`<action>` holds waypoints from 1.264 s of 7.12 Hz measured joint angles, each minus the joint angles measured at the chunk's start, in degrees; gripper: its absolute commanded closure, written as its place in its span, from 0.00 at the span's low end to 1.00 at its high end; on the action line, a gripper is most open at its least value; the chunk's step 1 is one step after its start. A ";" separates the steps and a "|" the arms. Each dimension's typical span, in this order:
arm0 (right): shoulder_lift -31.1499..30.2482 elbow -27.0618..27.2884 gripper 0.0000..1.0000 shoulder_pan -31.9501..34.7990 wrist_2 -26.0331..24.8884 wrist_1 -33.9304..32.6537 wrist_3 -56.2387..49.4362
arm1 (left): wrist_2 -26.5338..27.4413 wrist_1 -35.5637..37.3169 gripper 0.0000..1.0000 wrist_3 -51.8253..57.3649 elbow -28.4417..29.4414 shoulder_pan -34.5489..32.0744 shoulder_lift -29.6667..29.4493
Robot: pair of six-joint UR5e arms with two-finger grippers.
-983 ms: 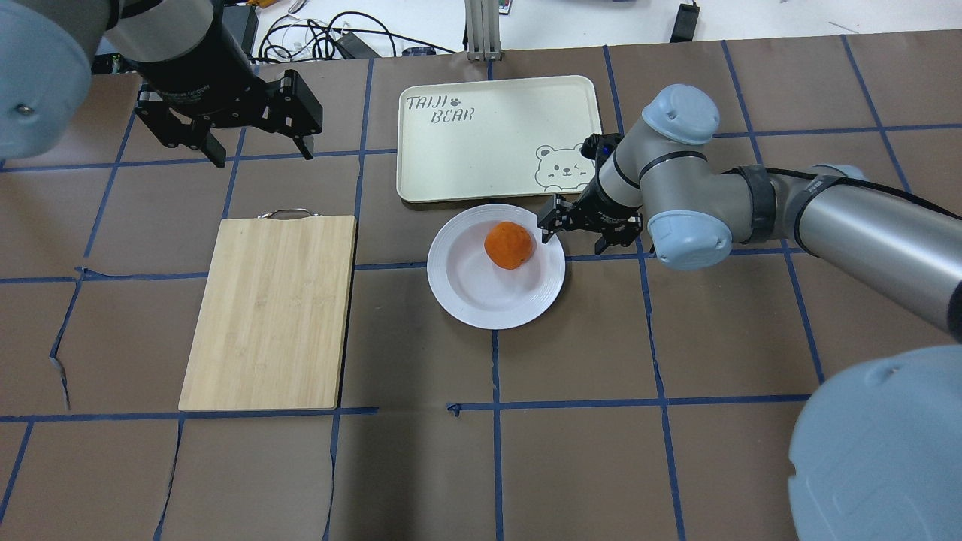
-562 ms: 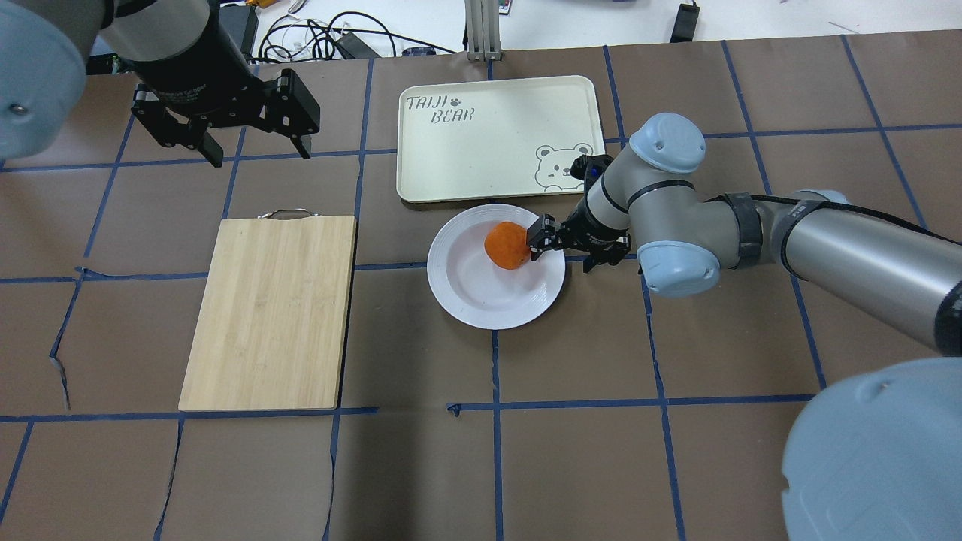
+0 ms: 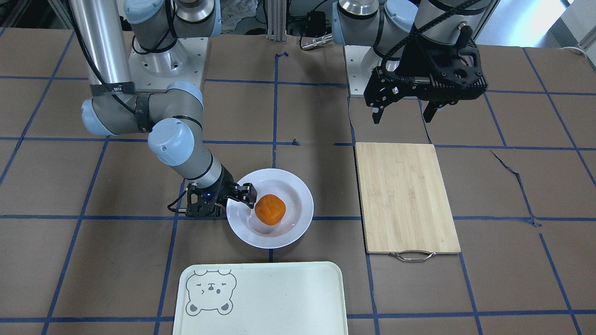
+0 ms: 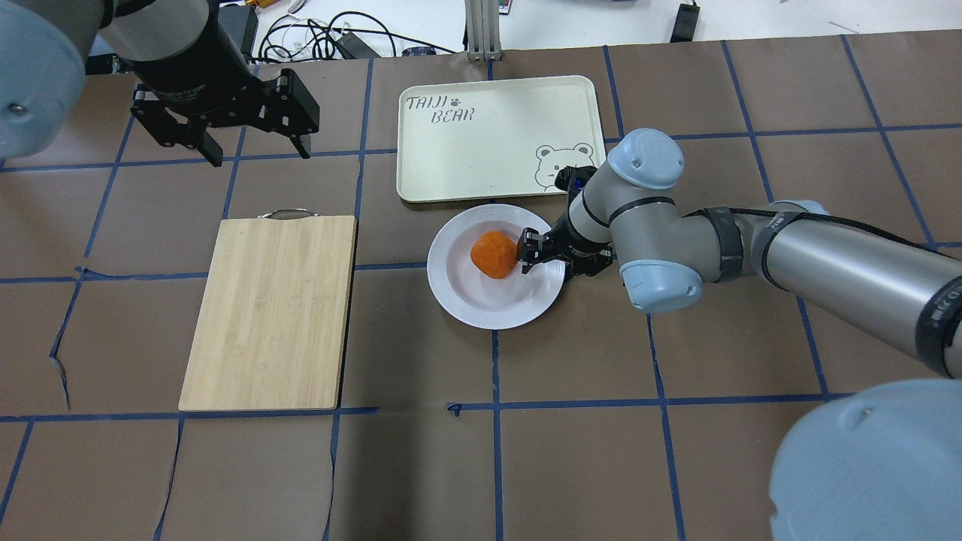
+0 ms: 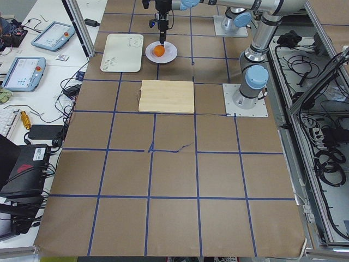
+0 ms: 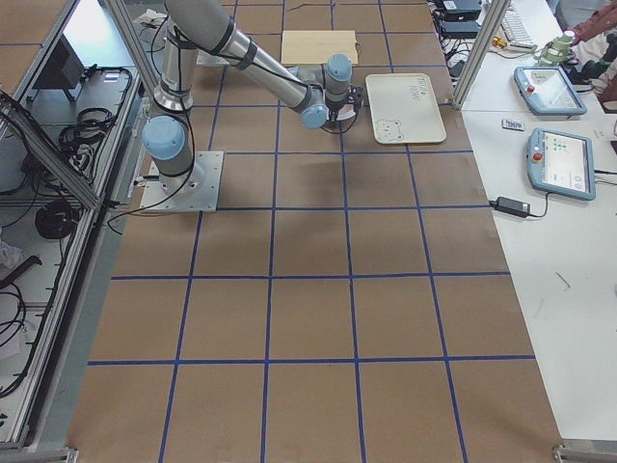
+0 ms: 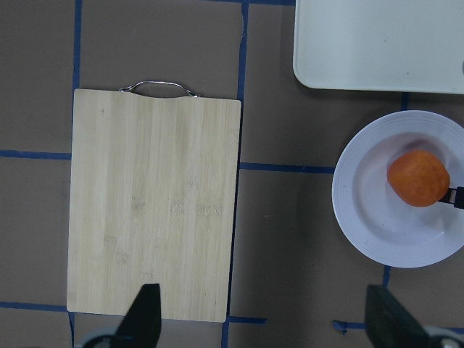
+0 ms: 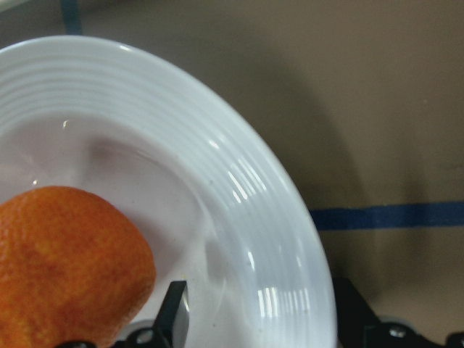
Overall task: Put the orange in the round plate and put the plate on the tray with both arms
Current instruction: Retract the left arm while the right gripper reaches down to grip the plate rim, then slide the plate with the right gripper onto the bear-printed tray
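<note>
The right gripper pinches the plate by its rim (image 3: 237, 192) next, as the plate is far wider than my gripper's fingers and a loose orange (image 3: 270, 210) sits inside.
The orange (image 4: 493, 254) (image 3: 270, 209) lies inside the round white plate (image 4: 481, 315) (image 3: 298, 190), a little right of centre in the overhead view. My right gripper (image 4: 551, 257) (image 3: 223, 201) is low at the plate's right edge and open. The wrist view shows the rim (image 8: 239, 181) passing between its fingers, with the orange (image 8: 65, 268) against the inner finger. The cream tray (image 4: 496, 143) (image 3: 279, 298) sits just beyond the plate. My left gripper (image 4: 255, 154) (image 3: 401, 116) hangs open and holds nothing, high over the table beyond the cutting board.
A bamboo cutting board (image 4: 270, 312) (image 3: 405, 195) with a metal handle lies left of the plate in the overhead view. Cables and a metal post stand past the table's far edge. Tablets rest on side desks by the tray's end.
My right gripper has slid left and down across the plate's rim, and the orange has shifted slightly left inside the plate. The left gripper has barely moved.
</note>
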 measured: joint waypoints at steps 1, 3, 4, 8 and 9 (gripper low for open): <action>-0.01 0.04 0.97 0.10 0.25 -0.01 1.58 | 0.00 0.04 0.00 0.00 -0.01 0.00 0.00; -0.07 0.03 1.00 0.19 0.54 -0.01 4.43 | 0.06 0.06 0.00 0.02 -0.06 0.03 0.09; -0.12 -0.13 1.00 0.20 0.56 0.06 4.97 | 0.08 0.07 0.00 0.06 -0.04 0.06 0.16; -0.62 -3.89 1.00 -0.33 0.28 0.79 7.39 | 0.07 0.07 0.00 0.08 -0.05 0.77 0.29; -0.76 -4.69 1.00 -0.61 0.18 0.98 7.69 | 0.08 0.05 0.00 0.09 -0.08 0.83 0.35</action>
